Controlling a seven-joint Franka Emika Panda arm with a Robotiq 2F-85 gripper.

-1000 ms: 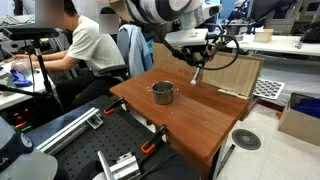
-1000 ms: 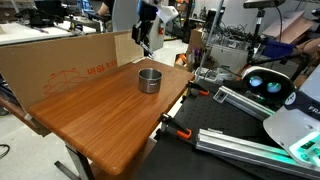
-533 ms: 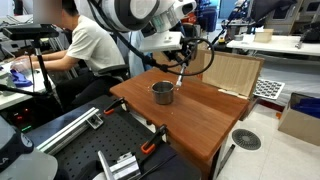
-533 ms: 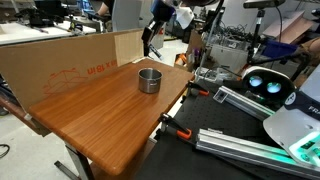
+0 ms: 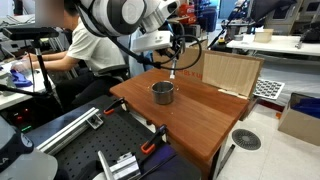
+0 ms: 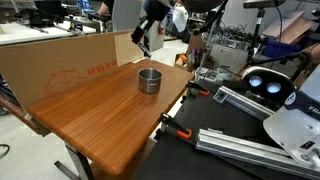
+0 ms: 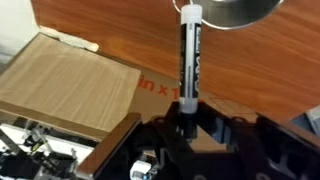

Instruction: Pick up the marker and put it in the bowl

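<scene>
The marker's tip is high outside the bowl's rim, so if I opened now, the marker would drop on the table. I should lower the marker in my gripper about 8 cm and move it about 5 cm back toward my base first, then let go of it in the bowl (image 5: 162, 92).
My gripper (image 7: 187, 125) is shut on the marker (image 7: 188, 60), a black and white pen that sticks out from the jaws toward the bowl (image 7: 228, 12). In both exterior views the gripper (image 5: 172, 52) (image 6: 144, 28) hangs in the air with the marker (image 5: 173, 69) (image 6: 146, 43) pointing down. The grey steel bowl (image 5: 162, 92) (image 6: 149, 80) stands upright on the brown wooden table (image 5: 200, 115) (image 6: 100, 120). The marker's tip is above and just behind the bowl, not inside it.
A flat cardboard box (image 5: 232, 72) (image 6: 60, 62) (image 7: 60, 85) leans at the table's back edge, close behind the gripper. A seated person (image 5: 85, 50) is beyond the table. Metal rails and clamps (image 5: 120, 160) (image 6: 250, 110) lie beside the table.
The gripper has carried the marker sideways along the cardboard to a spot over the bowl's far side and a little higher. The bowl has not moved.
</scene>
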